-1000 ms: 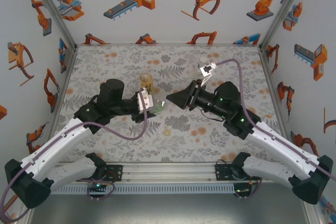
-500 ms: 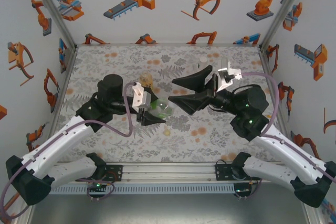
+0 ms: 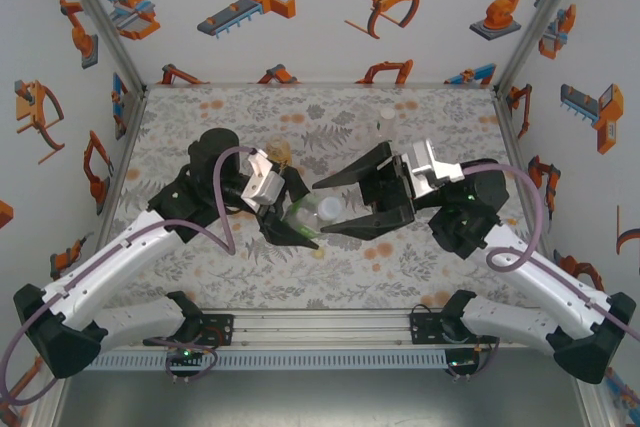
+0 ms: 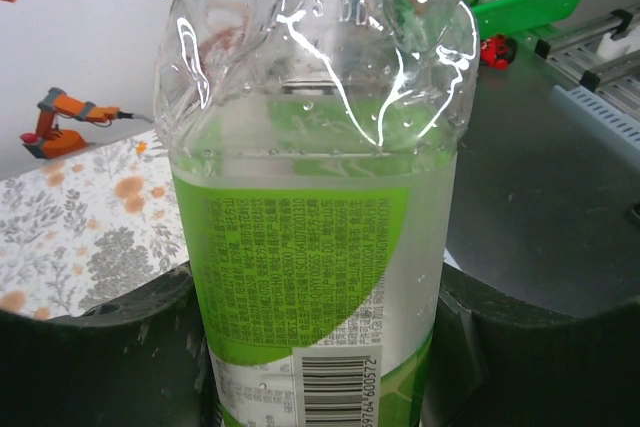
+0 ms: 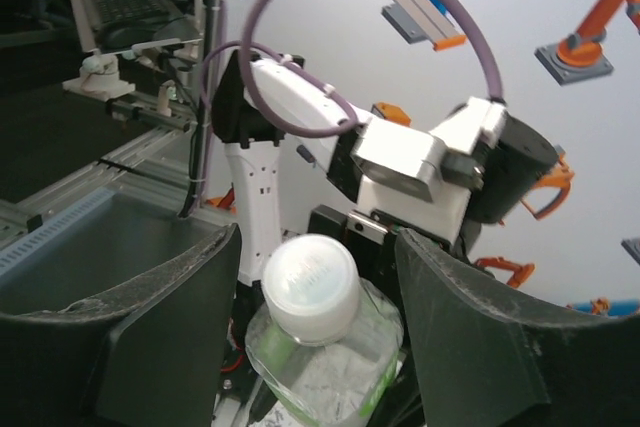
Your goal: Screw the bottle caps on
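Note:
I need to grab the whitish bottle cap point(image 3: 328, 207) point(image 5: 310, 282) by its opposite sides with my right gripper next, facing it end-on, to screw it onto the bottle's neck.
My left gripper point(image 3: 293, 217) point(image 4: 310, 357) is shut on the slim colourless bottle point(image 3: 303, 213) point(image 4: 310, 247) with the green label, gripping it at the label and holding it tilted above the table. A whitish bottle cap point(image 3: 328, 207) point(image 5: 310, 282) point(image 3: 322, 208) sits on its neck, pointing at my right gripper point(image 5: 318, 247). That gripper is open; its fingers point(image 5: 160, 347) flank the cap with a gap on each side. A pale yellow cap point(image 3: 318, 252) lies on the table below the bottle. The amber bottle point(image 3: 281, 153) stands behind my left gripper, partly hidden.
The floral table point(image 3: 200, 117) is walled on the left, back and right. A clear bottle with a whitish cap stands near the back edge. Purple cables loop off both wrists. The arm bases and a metal rail point(image 3: 320, 325) line the near edge.
My right gripper has opened, turned and come back so its fingers now flank the whitish cap. My left gripper has shifted right and nearer with the bottle, tilting it toward the right gripper.

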`<state>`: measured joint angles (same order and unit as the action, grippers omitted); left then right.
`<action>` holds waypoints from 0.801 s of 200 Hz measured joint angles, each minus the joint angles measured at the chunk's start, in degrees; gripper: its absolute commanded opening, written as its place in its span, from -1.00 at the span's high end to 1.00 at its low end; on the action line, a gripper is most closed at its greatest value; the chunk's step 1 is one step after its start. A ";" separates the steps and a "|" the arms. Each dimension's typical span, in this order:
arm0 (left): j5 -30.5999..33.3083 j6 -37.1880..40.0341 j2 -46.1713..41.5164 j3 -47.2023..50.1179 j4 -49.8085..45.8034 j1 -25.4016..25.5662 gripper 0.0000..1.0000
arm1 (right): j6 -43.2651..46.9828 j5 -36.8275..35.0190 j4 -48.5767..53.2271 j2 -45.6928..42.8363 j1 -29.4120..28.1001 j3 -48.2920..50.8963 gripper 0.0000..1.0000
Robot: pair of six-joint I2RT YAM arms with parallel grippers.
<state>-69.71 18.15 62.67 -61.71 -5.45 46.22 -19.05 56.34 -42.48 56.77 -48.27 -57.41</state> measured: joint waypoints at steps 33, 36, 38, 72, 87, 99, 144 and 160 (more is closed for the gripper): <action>-0.83 0.00 0.59 0.00 -0.61 0.55 1.00 | 0.22 1.66 -2.03 0.44 -0.26 -0.44 0.05; -0.85 0.00 0.59 0.00 -0.61 0.61 1.00 | 0.24 1.75 -2.03 0.46 -0.28 -0.44 0.05; -0.85 0.00 0.59 0.00 -0.61 0.63 1.00 | 0.26 1.79 -2.03 0.46 -0.33 -0.44 0.06; -1.07 0.00 0.57 -0.07 -0.63 1.01 1.00 | 0.22 2.62 -2.34 0.90 -0.35 -0.46 0.12; -1.16 0.00 0.57 -0.07 -0.70 1.09 1.00 | 0.07 2.82 -2.40 1.07 -0.35 -0.46 0.24; -1.25 0.02 0.57 -0.07 -0.74 1.07 1.00 | 0.02 2.99 -2.43 1.07 -0.50 -0.46 0.36; -0.92 0.15 0.39 -0.11 -1.01 1.16 1.00 | 0.52 2.38 -2.38 0.94 -0.70 -0.37 1.00; 1.01 0.55 -0.22 -0.11 -1.03 1.16 1.00 | 1.16 0.61 -2.21 0.31 -0.74 0.35 1.00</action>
<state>-68.71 18.70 62.46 -61.82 -6.48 47.37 -17.89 56.95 -44.69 57.08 -49.01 -57.06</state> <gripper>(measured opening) 0.539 0.362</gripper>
